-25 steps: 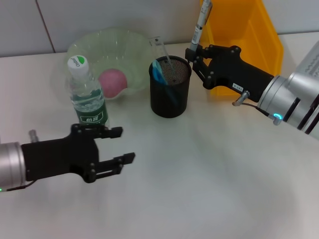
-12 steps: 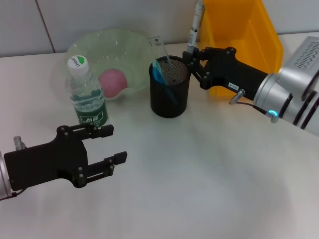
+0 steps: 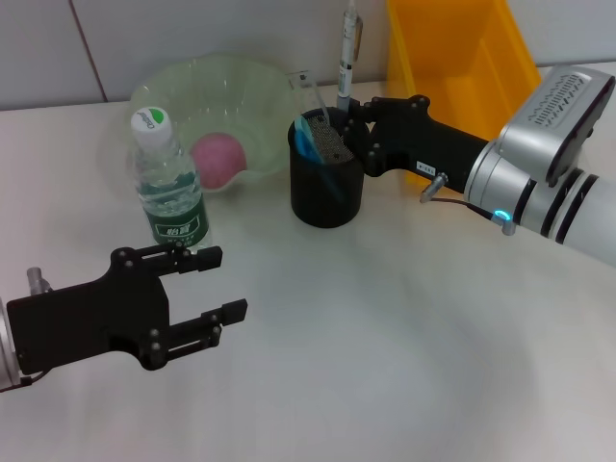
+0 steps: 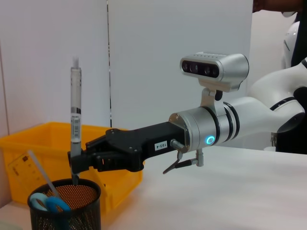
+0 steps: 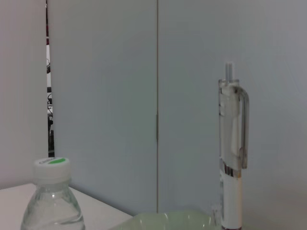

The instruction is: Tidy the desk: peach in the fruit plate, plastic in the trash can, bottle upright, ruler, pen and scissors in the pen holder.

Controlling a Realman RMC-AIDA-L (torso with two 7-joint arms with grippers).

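Observation:
The upright pen's lower end (image 3: 344, 94) is above the pen holder's opening (image 3: 327, 135) in the head view, so my right gripper should open now.
My right gripper (image 3: 344, 112) is shut on the pen (image 3: 345, 48), holding it upright with its tip just above the black mesh pen holder (image 3: 327, 188). The left wrist view shows the same pen (image 4: 75, 110) over the holder (image 4: 64, 211). Blue-handled scissors (image 3: 308, 142) and a clear ruler (image 3: 313, 91) stand inside the holder. The bottle (image 3: 168, 183) stands upright, and the peach (image 3: 219, 159) lies in the green fruit plate (image 3: 207, 82). My left gripper (image 3: 200, 286) hangs open and empty in front of the bottle. The plastic is out of view.
A yellow bin (image 3: 462, 53), the trash can, stands behind the right arm at the back right. A wall runs behind the plate and bin. The right forearm stretches from the right edge across to the holder.
The right gripper has carried the pen leftwards, from beside the holder to above its rim. The left gripper drew back from the bottle towards the front left, then stayed put.

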